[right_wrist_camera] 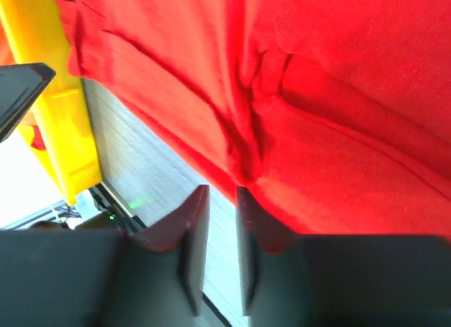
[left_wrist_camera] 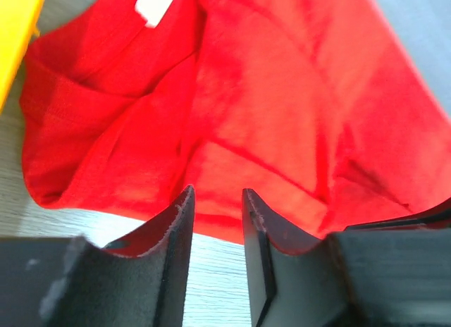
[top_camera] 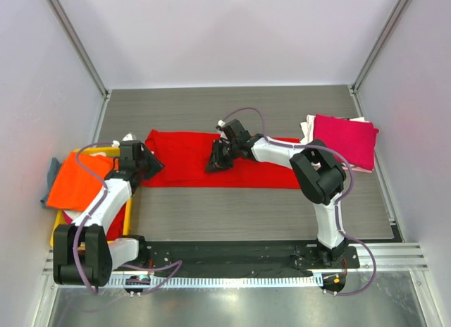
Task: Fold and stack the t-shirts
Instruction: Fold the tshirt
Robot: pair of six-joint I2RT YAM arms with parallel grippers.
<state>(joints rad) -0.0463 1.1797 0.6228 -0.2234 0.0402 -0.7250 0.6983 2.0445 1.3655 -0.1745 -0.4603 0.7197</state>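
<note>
The left gripper grabs the red t-shirt's near edge (top_camera: 153,183) (left_wrist_camera: 215,223) at the end by the yellow crate next, to help straighten the creased folded layer along that edge.
A bright red t-shirt (top_camera: 190,158) lies in a long band across the middle of the table. My left gripper (top_camera: 146,163) is at its left end; in the left wrist view it (left_wrist_camera: 217,194) is open, bare table showing between the fingers and the red t-shirt (left_wrist_camera: 268,108) just past the tips. My right gripper (top_camera: 215,162) is over the shirt's near-middle edge; it (right_wrist_camera: 223,191) is slightly open with nothing between the fingers, a fold of the red t-shirt (right_wrist_camera: 317,130) at the tips. A folded magenta t-shirt (top_camera: 345,139) lies on a white one at the right.
A yellow crate (top_camera: 127,218) at the left holds an orange t-shirt (top_camera: 81,179); its wall shows as the yellow crate (left_wrist_camera: 14,31) and the yellow crate (right_wrist_camera: 60,130) in the wrist views. A grey cloth (top_camera: 53,172) lies beside it. White walls surround the table.
</note>
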